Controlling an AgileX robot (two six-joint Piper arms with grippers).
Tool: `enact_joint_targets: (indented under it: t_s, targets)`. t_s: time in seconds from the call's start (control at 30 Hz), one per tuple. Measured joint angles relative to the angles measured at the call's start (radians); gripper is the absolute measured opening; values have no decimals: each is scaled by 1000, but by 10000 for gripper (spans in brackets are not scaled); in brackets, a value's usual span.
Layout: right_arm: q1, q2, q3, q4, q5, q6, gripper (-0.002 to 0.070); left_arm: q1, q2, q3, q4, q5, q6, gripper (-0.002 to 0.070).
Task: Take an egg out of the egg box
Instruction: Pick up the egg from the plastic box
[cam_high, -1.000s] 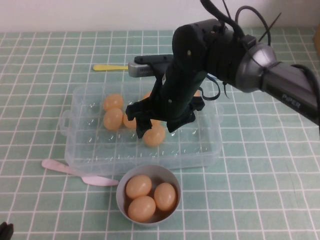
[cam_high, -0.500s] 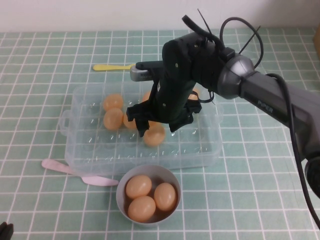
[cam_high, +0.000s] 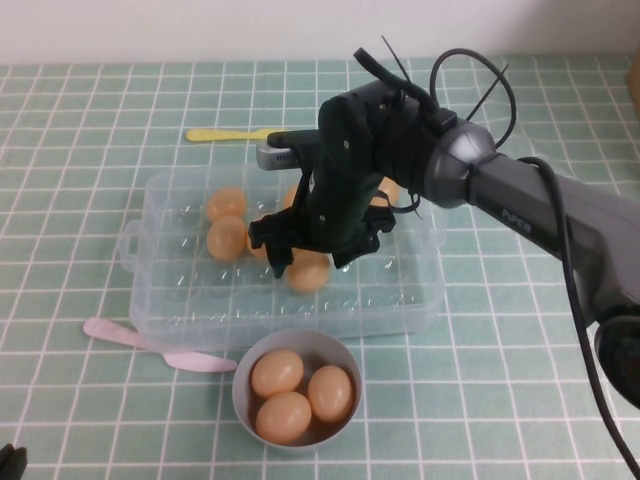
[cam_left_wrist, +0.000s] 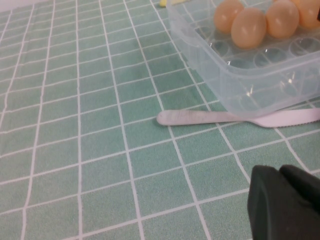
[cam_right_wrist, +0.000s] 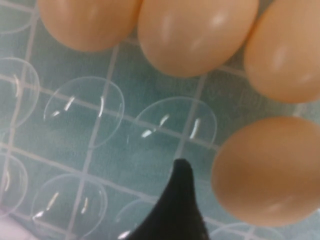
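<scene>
The egg at the middle of the box needs to come out of the egg box, so my right gripper will hold it by its rounded sides next.
The clear plastic egg box lies mid-table with several tan-orange eggs in its cells. My right gripper is open and low inside the box, one finger on each side of one egg at the box's middle. In the right wrist view that egg sits right beside one black fingertip; the other finger is out of view, and three more eggs lie in a row beyond. My left gripper is parked at the near left table corner, empty, its fingers together.
A light grey bowl holding three eggs stands just in front of the box. A pink plastic knife lies by the box's near left corner and shows in the left wrist view. A yellow knife lies behind the box.
My right arm has shifted a little to the left and lower over the box. Its gripper stays open around the same egg. The eggs and the left arm have not moved.
</scene>
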Motion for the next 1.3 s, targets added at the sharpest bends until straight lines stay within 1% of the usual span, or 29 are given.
enact_joint_targets:
  t_s: [0.33,0.47,0.7,0.87,1.07,1.2,1.3]
  targets:
    - [4,25,0,0,-11,-2,568,0,0,0,0,0,0,-4]
    - [4,26,0,0,-16,-4,526,0,0,0,0,0,0,-4]
    - [4,33,-2,-6,-18,-6,494,0,0,0,0,0,0,-4]
    - [4,35,-34,-6,-18,-6,423,0,0,0,0,0,0,-4]
    - [4,35,-50,-6,15,-6,423,0,0,0,0,0,0,-4]
    - [4,14,-59,-13,96,-6,423,0,0,0,0,0,0,-4]
    - [16,-49,-59,-47,143,-24,423,0,0,0,0,0,0,-4]
